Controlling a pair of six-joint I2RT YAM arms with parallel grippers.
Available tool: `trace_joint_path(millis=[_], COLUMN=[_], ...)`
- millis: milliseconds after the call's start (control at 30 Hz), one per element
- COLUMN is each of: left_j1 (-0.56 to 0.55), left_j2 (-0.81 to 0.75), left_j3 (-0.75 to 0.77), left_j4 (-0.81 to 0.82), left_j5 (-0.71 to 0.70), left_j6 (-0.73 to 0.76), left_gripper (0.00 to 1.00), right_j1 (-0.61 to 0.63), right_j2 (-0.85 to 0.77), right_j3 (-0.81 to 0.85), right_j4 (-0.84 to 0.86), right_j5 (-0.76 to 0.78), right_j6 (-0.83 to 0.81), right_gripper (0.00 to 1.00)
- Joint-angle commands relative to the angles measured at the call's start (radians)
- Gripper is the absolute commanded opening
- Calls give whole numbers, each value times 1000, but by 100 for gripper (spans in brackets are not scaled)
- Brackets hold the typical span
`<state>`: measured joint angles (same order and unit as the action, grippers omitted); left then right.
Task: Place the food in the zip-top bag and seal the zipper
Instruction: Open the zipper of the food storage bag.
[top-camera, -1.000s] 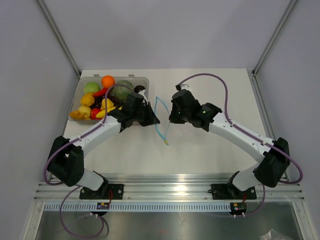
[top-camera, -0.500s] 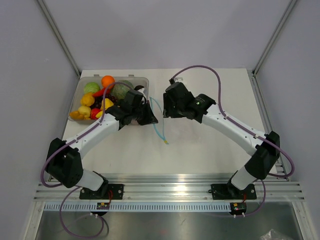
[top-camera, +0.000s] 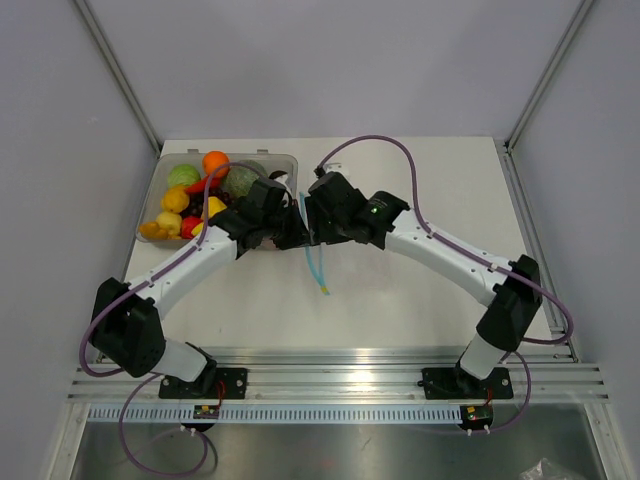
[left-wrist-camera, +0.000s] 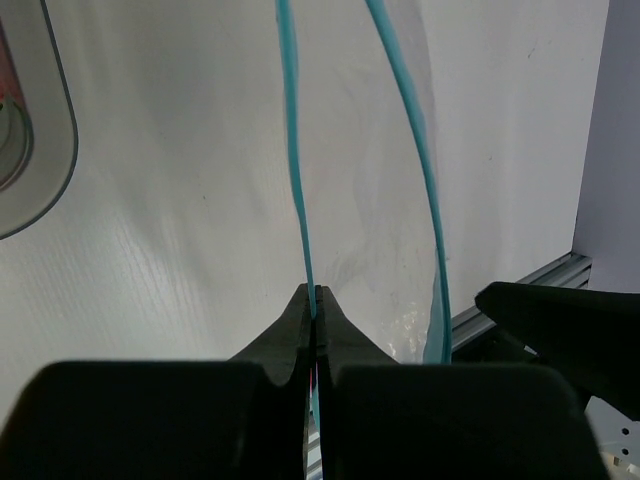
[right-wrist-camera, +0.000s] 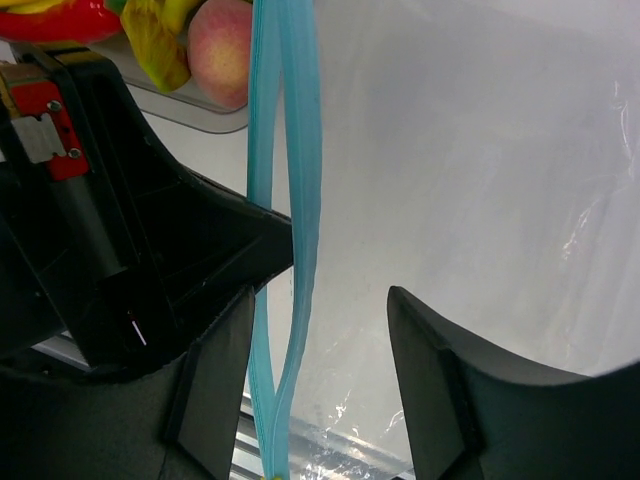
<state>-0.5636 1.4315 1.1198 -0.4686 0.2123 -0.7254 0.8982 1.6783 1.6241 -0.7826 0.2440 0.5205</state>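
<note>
The bag's opening needs to be held open to place the food (top-camera: 190, 200). My right gripper will grab only the zip-top bag's free teal zipper strip next.
The clear zip-top bag (top-camera: 322, 262) hangs between my two grippers, its mouth parted. My left gripper (left-wrist-camera: 315, 300) is shut on one teal strip of the zipper (left-wrist-camera: 294, 160); the other strip (left-wrist-camera: 415, 150) curves apart to the right. My right gripper (right-wrist-camera: 320, 380) is open with both zipper strips (right-wrist-camera: 300, 200) running between its fingers, close to the left finger (right-wrist-camera: 222, 380). From above, the left gripper (top-camera: 296, 236) and right gripper (top-camera: 312, 228) nearly meet over the bag's top. The food (top-camera: 190, 200) lies in the tray; a pink peach (right-wrist-camera: 222, 40) shows beyond the bag.
The rigid clear tray (top-camera: 290, 160) stands at the back left, just behind the left gripper. The left gripper's black body (right-wrist-camera: 130, 270) fills the left of the right wrist view. The aluminium rail (top-camera: 340, 370) runs along the near table edge.
My right arm has swung left to the bag and its jaws have opened around the zipper strips. The left gripper has kept its hold and barely shifted.
</note>
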Motion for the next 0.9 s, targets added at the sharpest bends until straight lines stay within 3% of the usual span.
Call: trace_joint_path(millis=[0,67,200,233,267,500,700,867], left_j1=[-4,-4,-4,-4,-4,22,22,22], left_j2=[-40,-45,-52,-57,-57,-4,108,161], left_j3=[46,48,51,48,48,64,144,218], left_j4=[16,18,4,-2,-14,-93,-74,-85], left_j5=[-8,-4,-8,-11,-28,-54,64,104], left_j6=[15,14,26,41,52,231,274,325], left_gripper=[0,0,0,0,0,0,0,0], right_j1=[18,16,15,15,13,-42,-93,-93], right_j2=[32,47,60,51,38,-156,-307,-313], right_j3=[37,33,33,26,11,-108,-170,-170], right_j4=[-1,3,-14,-12,-7,2,-50,-75], right_j5=[21,47,135,150,172,221,274,272], right_j6=[-7,-5,16,16,18,55,75,78], right_gripper=[61,58,20,5,0,0,0,0])
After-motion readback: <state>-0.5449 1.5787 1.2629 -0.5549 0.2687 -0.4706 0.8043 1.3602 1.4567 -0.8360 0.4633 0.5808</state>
